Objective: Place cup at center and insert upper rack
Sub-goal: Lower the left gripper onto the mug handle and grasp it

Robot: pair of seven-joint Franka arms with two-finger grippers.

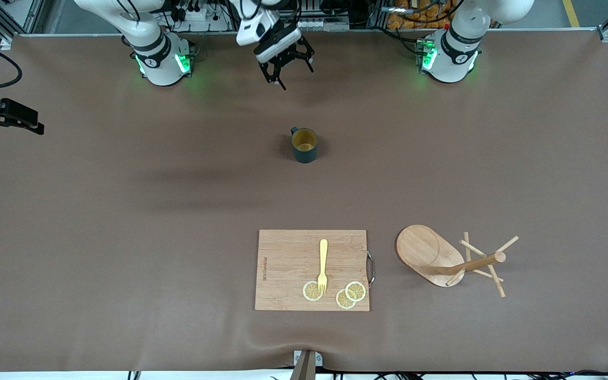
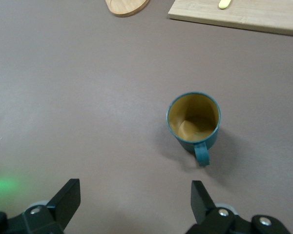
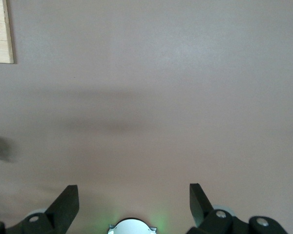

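Observation:
My left gripper is to grab the teal cup by its handle next, so that it can hang the cup on the upper rack.
The dark teal cup stands upright on the brown table, near the middle and toward the robots' bases. Its tan inside is empty. It also shows in the left wrist view, handle toward the camera. My left gripper hangs open and empty above the table, between the bases and the cup; its fingers are wide apart. The wooden mug tree stands upright nearer the front camera, toward the left arm's end; its oval base shows. My right gripper is open and empty, high over its own base.
A rectangular cutting board lies beside the mug tree. It carries a yellow fork and three lemon slices. Its corner shows in the right wrist view. My black right gripper sticks in at the right arm's end.

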